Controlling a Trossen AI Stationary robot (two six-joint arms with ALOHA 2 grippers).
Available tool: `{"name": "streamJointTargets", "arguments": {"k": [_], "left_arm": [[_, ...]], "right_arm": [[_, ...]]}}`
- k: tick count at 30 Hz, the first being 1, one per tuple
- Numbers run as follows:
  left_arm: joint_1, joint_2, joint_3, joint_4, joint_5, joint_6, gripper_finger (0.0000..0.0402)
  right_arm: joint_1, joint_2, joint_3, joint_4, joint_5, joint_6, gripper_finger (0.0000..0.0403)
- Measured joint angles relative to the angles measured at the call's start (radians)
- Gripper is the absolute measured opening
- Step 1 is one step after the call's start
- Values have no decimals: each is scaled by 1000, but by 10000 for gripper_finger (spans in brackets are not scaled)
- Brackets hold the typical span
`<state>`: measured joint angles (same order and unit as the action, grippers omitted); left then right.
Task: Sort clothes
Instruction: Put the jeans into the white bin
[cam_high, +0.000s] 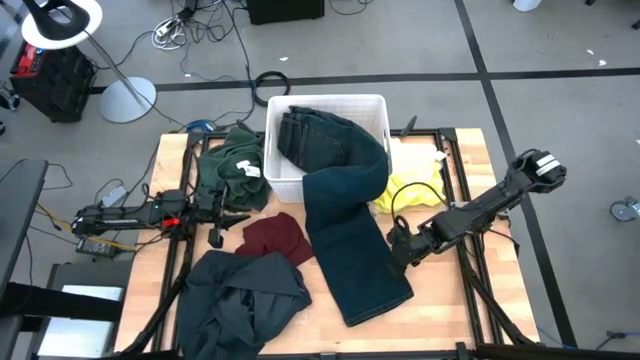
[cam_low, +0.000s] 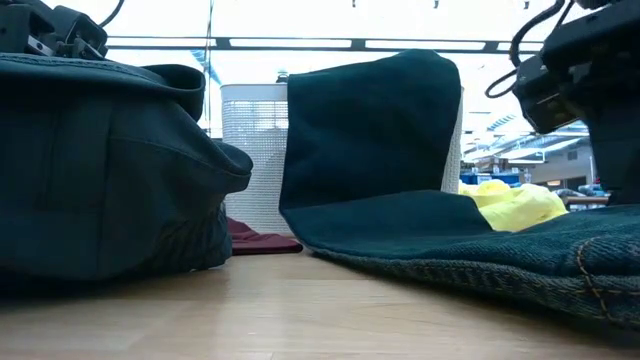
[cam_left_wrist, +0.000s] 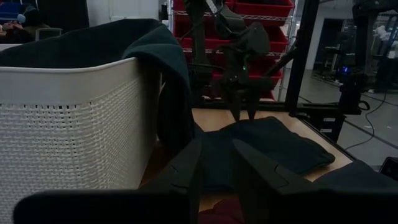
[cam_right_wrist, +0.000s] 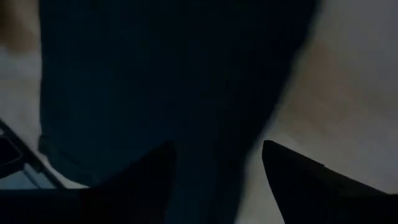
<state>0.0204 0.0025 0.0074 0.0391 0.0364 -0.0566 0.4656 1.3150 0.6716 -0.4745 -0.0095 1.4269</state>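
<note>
I will next use my right gripper to grab their leg's long edge, so that I can bring the rest of the jeans (cam_high: 350, 215) into the white tub.
Dark blue jeans (cam_high: 350, 215) hang out of the white tub (cam_high: 330, 105), draped over its near wall, with the legs flat on the table. My right gripper (cam_high: 398, 250) points steeply down over the jeans' right edge (cam_right_wrist: 174, 74), open; in the left wrist view its fingertips (cam_left_wrist: 240, 114) stand just above the cloth. My left gripper (cam_high: 218, 230) waits level at the table's left, open and empty (cam_left_wrist: 217, 144). A green top (cam_high: 228, 170) lies left of the tub, a maroon piece (cam_high: 275, 238) near the middle, a dark grey-green jacket (cam_high: 240, 300) front left, and a yellow piece (cam_high: 410, 190) right of the tub.
The black frame rails (cam_high: 455, 165) run along the table's sides and far edge. Bare wood (cam_high: 440, 310) shows at the near right corner and ahead of the jeans. In the low view the jacket (cam_low: 100, 170) rises high at the left.
</note>
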Motion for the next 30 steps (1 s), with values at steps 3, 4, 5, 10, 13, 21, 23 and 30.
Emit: {"name": "streamJointTargets", "arguments": {"k": [3, 4, 5, 10, 13, 21, 23, 30], "left_arm": [[0, 0, 0, 0, 0, 0, 89], [0, 0, 0, 0, 0, 0, 89], [0, 0, 0, 0, 0, 0, 89], [0, 0, 0, 0, 0, 0, 89], [0, 0, 0, 0, 0, 0, 89], [0, 0, 0, 0, 0, 0, 89], [0, 0, 0, 0, 0, 0, 89], [0, 0, 0, 0, 0, 0, 89]], "right_arm": [[0, 63, 0, 57, -7, -9, 230], [-1, 85, 0, 83, -19, -15, 226], [-1, 105, 0, 118, -34, -22, 223], [0, 189, 0, 328, -79, -51, 196], [-4, 221, 0, 434, -67, -53, 153], [-23, 221, 0, 611, 47, -63, 12], [-28, 193, 0, 655, 83, -64, 6], [-36, 55, 39, 684, 260, -147, 3]]}}
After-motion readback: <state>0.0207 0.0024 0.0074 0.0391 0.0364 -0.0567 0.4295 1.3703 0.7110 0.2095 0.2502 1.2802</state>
